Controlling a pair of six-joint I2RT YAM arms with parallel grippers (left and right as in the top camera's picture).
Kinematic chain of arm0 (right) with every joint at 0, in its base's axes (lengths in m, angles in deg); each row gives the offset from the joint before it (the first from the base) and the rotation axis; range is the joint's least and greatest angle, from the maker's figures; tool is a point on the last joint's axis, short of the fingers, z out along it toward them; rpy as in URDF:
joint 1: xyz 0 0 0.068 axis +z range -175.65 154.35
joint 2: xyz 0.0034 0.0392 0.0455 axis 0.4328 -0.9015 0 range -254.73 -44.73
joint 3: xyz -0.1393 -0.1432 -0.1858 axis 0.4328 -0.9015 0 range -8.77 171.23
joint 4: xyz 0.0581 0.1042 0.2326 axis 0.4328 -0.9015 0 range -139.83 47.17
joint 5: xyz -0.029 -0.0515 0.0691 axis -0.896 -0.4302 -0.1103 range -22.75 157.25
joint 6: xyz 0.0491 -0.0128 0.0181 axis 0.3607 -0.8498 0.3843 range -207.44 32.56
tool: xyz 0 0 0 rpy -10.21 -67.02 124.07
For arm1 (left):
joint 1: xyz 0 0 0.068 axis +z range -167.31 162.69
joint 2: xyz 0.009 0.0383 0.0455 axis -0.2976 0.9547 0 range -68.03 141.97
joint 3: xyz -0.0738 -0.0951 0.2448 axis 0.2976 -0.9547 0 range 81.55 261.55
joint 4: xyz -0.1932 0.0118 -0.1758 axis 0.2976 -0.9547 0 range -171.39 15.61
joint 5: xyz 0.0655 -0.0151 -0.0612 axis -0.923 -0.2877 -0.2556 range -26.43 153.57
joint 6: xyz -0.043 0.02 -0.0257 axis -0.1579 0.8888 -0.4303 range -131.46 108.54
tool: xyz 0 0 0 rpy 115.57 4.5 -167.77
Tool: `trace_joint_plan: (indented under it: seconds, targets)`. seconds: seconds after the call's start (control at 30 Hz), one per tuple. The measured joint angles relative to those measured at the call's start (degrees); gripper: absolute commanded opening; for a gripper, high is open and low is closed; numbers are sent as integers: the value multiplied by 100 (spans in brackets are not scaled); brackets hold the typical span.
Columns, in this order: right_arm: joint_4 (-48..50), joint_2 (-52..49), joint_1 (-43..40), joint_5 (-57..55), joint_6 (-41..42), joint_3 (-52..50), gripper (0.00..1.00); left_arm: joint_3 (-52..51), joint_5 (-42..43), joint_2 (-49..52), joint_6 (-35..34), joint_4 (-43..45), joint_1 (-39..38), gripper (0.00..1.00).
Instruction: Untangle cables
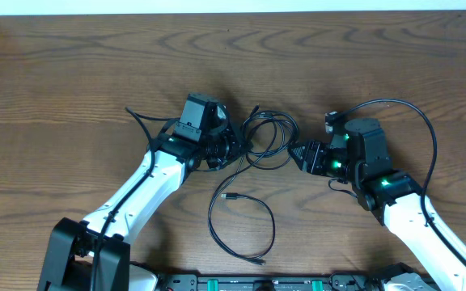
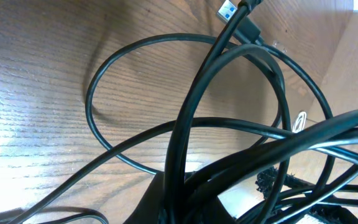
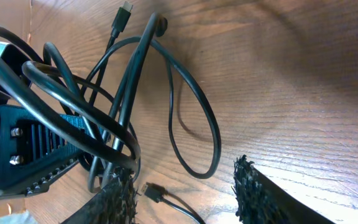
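Observation:
My right gripper should next grab the cables' loop that bulges away from my left gripper's hold. Both grippers can then pull the cables apart to untangle them.
The cables are thin black cords tangled in loops on the wooden table between my two grippers. My left gripper is shut on several strands of the bundle; the cords run into its jaws. A blue-tipped USB plug and a small whitish strand show there. My right gripper is open. In the right wrist view its fingers straddle a loose plug on the table, and the left finger touches the bundle. One cord trails towards the front in a long loop.
Thicker black wires arc from the arms, one by the right arm and one by the left arm. The table's far edge runs along the top. The arm bases stand at the front edge.

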Motion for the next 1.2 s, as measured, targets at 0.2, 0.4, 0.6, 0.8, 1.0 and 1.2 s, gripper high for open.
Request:
trace_joint_plan:
  seconds: [0.2,0.4,0.6,0.8,1.0,1.2]
  targets:
    - [2,0,0,55,24,0,50,0,0,0,0,2,-111,8]
    - [4,0,0,-15,127,0,49,0,0,0,0,2,-293,8]
    - [9,-35,0,-387,151,0,29,0,396,0,-2,70,-313,8]
    - [-365,-105,2,-955,203,0,1,-4,1023,0,22,479,-343,8]
    - [-925,-96,37,-1449,247,79,1,-4,1386,55,195,555,-361,8]
    - [-1368,-70,79,-1893,289,229,1,-15,2092,114,348,560,131,8]
